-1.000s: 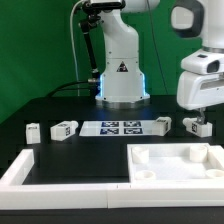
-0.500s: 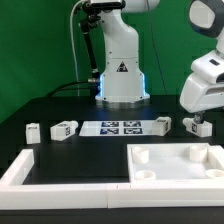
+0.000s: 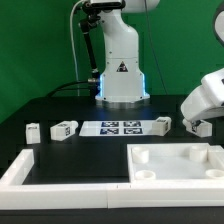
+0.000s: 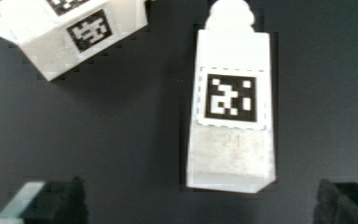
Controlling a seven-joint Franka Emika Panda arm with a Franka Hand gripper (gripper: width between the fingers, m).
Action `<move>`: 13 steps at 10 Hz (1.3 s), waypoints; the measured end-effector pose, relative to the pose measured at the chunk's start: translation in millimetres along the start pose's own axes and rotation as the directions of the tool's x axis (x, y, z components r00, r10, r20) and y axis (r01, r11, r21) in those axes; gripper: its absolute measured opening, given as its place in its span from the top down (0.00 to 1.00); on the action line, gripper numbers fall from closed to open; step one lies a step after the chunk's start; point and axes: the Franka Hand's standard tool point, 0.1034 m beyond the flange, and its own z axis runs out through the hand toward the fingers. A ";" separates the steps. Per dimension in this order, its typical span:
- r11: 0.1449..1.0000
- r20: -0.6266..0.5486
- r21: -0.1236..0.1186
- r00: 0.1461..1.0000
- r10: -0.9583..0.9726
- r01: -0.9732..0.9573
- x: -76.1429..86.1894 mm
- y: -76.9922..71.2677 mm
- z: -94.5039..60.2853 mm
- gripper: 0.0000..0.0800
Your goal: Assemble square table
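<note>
The leg's narrow peg should stay free to go into a socket of the table top, so I should reach the leg with my gripper and grab its wide plain end (image 4: pixel 229 162).
The white square table top (image 3: pixel 180 160), tray-like with corner sockets, lies at the front on the exterior view's right. Four short white tagged legs lie on the black table: two on the left (image 3: pixel 33 132) (image 3: pixel 64 128), one right of the marker board (image 3: pixel 162 124), and the rightmost one (image 3: pixel 199 128). My gripper (image 3: pixel 196 117) hangs tilted just above the rightmost leg. In the wrist view this leg (image 4: pixel 229 100) lies lengthwise between my spread fingers (image 4: pixel 43 203), and a second leg (image 4: pixel 69 35) lies beside it. My gripper (image 4: pixel 194 205) is open and empty.
The marker board (image 3: pixel 112 127) lies flat between the legs. Long white border rails (image 3: pixel 60 172) run along the front and front left. The robot base (image 3: pixel 122 70) stands at the back centre before a green backdrop.
My arm has come down and tilted, moving lower on the exterior view's right until the gripper hangs close over the rightmost leg. No part has moved.
</note>
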 end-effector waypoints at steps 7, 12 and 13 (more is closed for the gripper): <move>1.000 0.086 0.002 0.996 0.022 -0.022 -4.4 -2.4 33.3 0.22; 1.000 0.087 0.003 0.996 0.021 -0.021 -4.4 -2.5 33.5 0.64; 1.000 0.087 0.003 0.996 0.021 -0.021 -4.4 -2.5 33.5 0.64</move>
